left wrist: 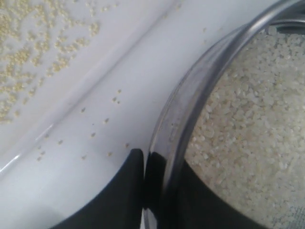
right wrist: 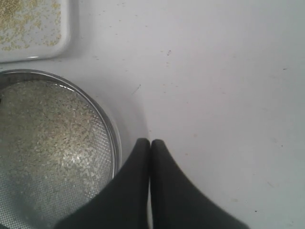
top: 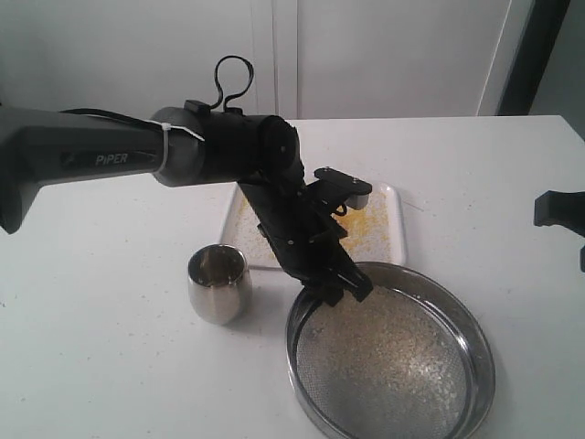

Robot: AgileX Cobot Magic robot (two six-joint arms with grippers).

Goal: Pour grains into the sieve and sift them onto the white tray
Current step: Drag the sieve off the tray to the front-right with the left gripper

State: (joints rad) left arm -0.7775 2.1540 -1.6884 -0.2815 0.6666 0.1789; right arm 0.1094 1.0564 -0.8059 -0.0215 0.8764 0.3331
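The left gripper should open now, because the sieve's lower edge is resting on the tabletop in front of the white tray.
The sieve rests on the white table just in front of the white tray. Pale grains lie spread over its mesh. Yellow grains are scattered on the tray. My left gripper reaches down from the left and is shut on the sieve's steel wall, one finger outside the ring and the other inside. My right gripper hovers shut and empty over bare table beside the sieve's rim.
A small rounded steel cup stands upright left of the sieve, near the tray's front corner. Stray grains dot the table between tray and sieve. The table's far edge runs along the white wall behind.
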